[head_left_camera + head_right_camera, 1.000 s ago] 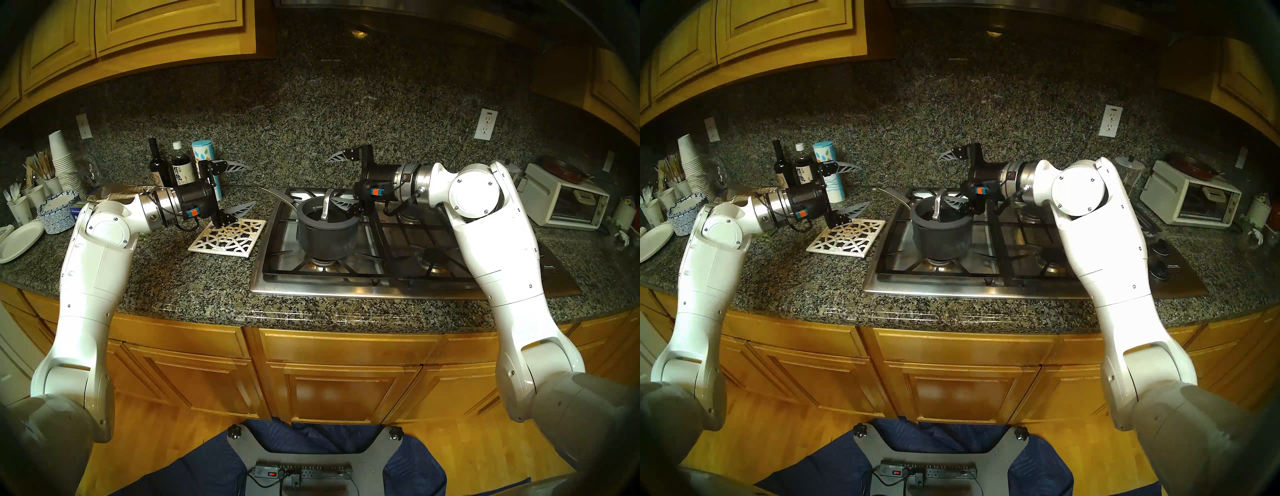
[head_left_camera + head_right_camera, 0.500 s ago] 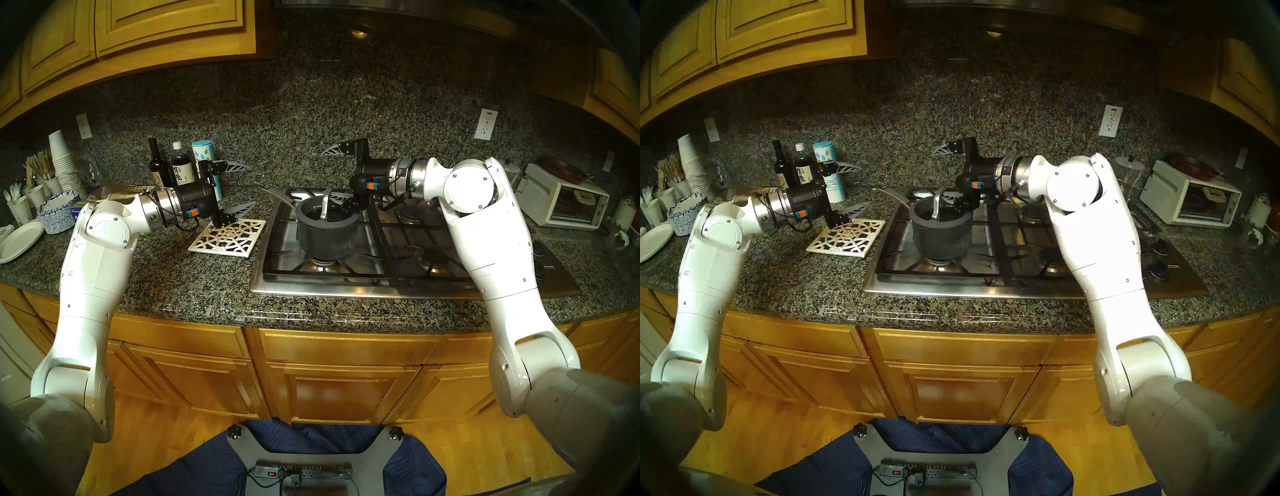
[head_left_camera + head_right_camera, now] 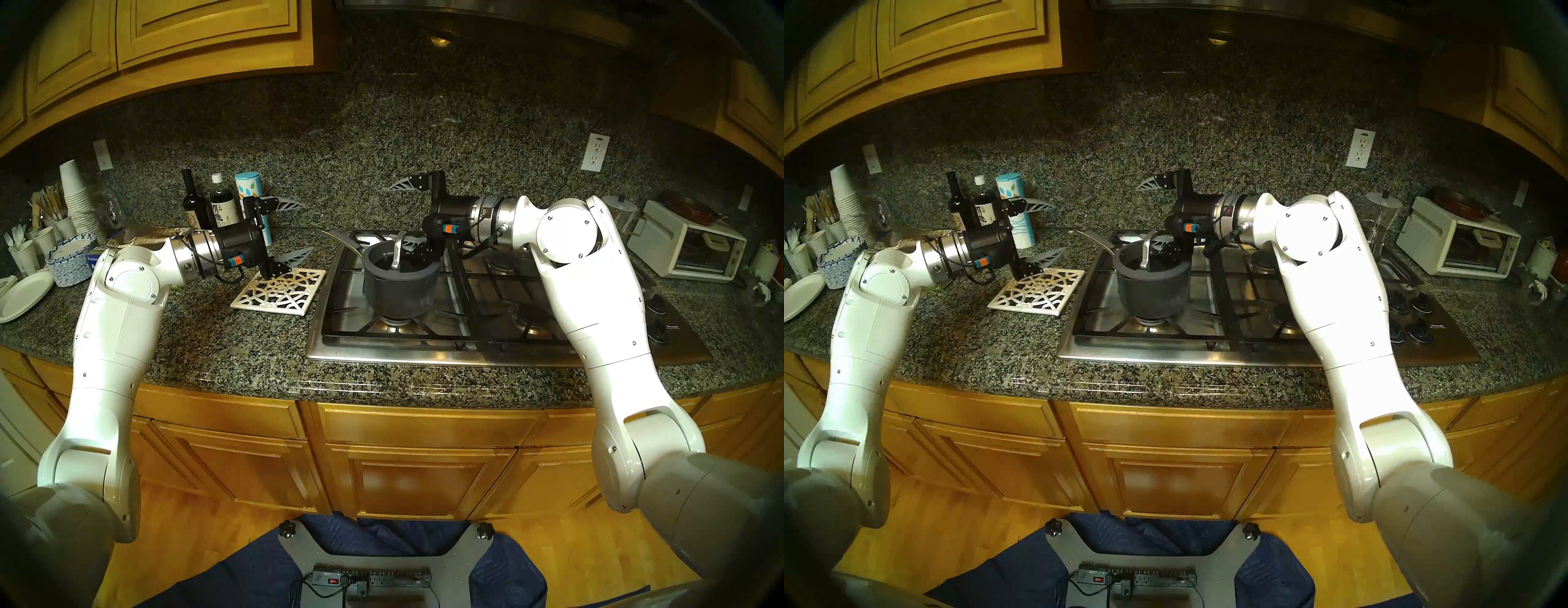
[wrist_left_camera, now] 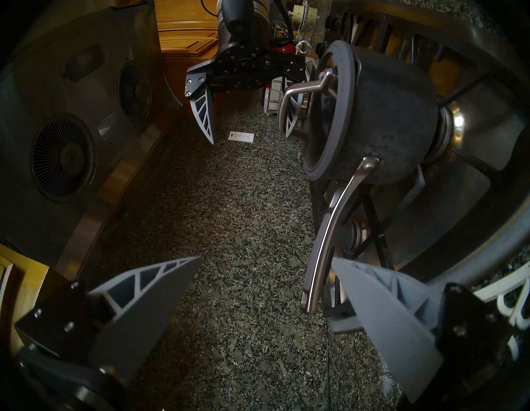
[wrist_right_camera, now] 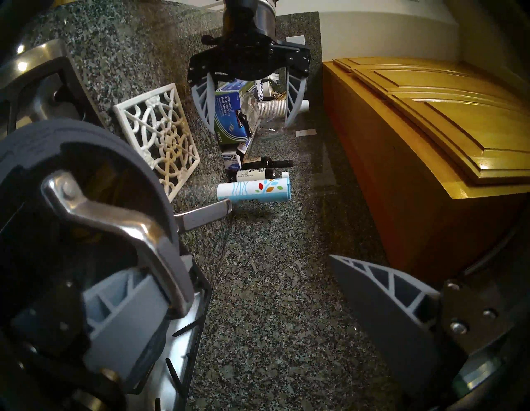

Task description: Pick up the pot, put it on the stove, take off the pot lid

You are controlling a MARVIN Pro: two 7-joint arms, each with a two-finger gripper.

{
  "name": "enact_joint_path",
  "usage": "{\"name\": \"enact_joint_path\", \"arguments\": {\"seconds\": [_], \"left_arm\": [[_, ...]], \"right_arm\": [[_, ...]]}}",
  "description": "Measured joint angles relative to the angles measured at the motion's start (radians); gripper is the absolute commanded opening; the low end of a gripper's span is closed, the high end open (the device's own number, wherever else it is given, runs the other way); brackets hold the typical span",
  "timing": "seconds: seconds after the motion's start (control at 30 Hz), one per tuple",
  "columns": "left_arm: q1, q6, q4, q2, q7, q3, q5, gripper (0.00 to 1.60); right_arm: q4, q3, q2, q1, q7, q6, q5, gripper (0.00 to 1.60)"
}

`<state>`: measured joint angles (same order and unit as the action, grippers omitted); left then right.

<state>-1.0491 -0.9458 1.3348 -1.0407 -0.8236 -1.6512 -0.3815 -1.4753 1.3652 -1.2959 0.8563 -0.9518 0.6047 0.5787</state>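
My right gripper's lower finger reaches under the lid's silver handle [image 3: 399,249], so my right gripper closes now. Closing now would catch it.
The dark grey pot [image 3: 399,291] [image 3: 1152,293] stands on the front-left burner of the stove [image 3: 424,352], with its long handle [image 3: 343,240] [image 4: 324,244] pointing back left. The pot lid [image 4: 341,86] sits on it, and its arched silver handle [image 3: 399,252] [image 5: 114,221] stands upright. My right gripper [image 3: 399,214] [image 4: 249,139] is open. One finger reaches under the arch and the other stands high above the lid. My left gripper [image 3: 309,228] [image 4: 266,258] is open and empty, left of the stove, its lower finger near the tip of the pot's long handle.
A white lattice trivet [image 3: 280,291] lies on the granite under my left gripper. Two bottles [image 3: 222,208] and a canister stand behind it, with paper cups and plates at far left. A white toaster oven [image 3: 691,250] sits far right. Black knobs [image 3: 1412,314] line the stove's right end.
My right arm has moved left and slightly up, sliding its lower finger farther under the lid handle. The left arm, pot and lid have not moved.
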Motion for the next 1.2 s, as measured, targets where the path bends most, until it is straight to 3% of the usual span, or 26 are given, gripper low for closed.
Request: {"name": "enact_joint_path", "arguments": {"seconds": [0.13,0.17,1.2], "left_arm": [[0.0,0.0,0.0,0.0,0.0,0.0,0.0,1.6],[0.0,0.0,0.0,0.0,0.0,0.0,0.0,1.6],[0.0,0.0,0.0,0.0,0.0,0.0,0.0,1.6]], "right_arm": [[0.006,0.001,-0.007,0.006,0.002,0.004,0.005,0.24],[0.006,0.001,-0.009,0.006,0.002,0.004,0.005,0.0],[-0.031,0.04,-0.013,0.025,-0.035,0.004,0.01,0.0]]}}
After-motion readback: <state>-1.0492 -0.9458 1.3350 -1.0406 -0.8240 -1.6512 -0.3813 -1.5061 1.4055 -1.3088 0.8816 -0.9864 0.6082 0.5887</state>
